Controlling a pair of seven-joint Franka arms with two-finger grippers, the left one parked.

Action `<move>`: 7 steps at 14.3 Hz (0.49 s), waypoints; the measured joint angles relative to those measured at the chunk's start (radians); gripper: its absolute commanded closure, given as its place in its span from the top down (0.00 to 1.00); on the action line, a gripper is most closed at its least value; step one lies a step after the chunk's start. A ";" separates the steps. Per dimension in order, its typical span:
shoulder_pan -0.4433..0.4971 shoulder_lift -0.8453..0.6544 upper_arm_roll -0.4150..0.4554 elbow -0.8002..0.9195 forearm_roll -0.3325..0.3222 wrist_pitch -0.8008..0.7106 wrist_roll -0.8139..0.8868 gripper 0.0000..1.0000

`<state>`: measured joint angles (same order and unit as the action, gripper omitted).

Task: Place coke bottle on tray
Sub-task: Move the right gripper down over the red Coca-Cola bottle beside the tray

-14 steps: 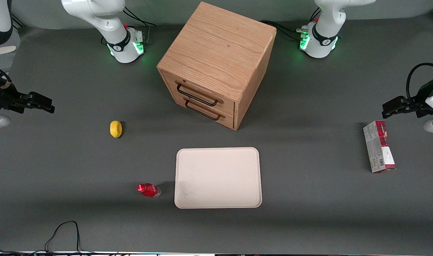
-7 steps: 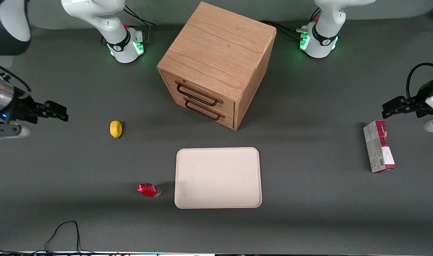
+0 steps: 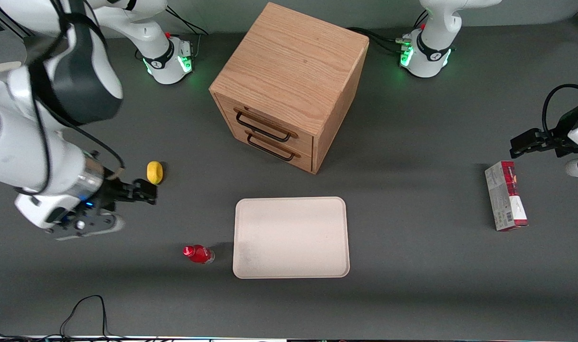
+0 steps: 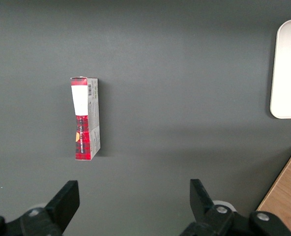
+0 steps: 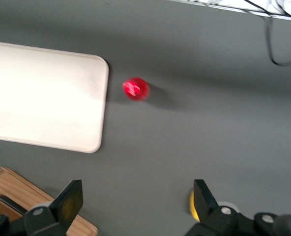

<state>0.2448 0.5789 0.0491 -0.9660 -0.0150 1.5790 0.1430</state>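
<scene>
The bottle should go on the tray (image 3: pixel 291 237), so my right gripper should grab it by its red cap end (image 3: pixel 188 251) next.
The coke bottle (image 3: pixel 198 254), small and red with a red cap, stands on the grey table beside the cream-white tray (image 3: pixel 291 237), on the side toward the working arm's end. In the right wrist view the bottle (image 5: pixel 135 89) shows beside the tray (image 5: pixel 42 98). My right gripper (image 3: pixel 146 191) is open and empty above the table, near the yellow lemon (image 3: pixel 155 172) and farther from the front camera than the bottle. Its fingers (image 5: pixel 69 201) stand wide apart.
A wooden drawer box (image 3: pixel 289 85) with two black handles stands farther back than the tray. A red-and-white carton (image 3: pixel 505 202) lies toward the parked arm's end; it also shows in the left wrist view (image 4: pixel 85 119). A black cable (image 3: pixel 87 311) lies near the front edge.
My right arm has swung in from the table's end toward the middle and nearer the front camera, now beside the lemon. The bottle and tray have not moved.
</scene>
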 measured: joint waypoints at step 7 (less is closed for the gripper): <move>0.003 0.111 -0.003 0.039 -0.011 0.099 0.005 1.00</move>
<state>0.2482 0.6899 0.0464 -0.9266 -0.0263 1.6777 0.1483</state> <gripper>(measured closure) 0.000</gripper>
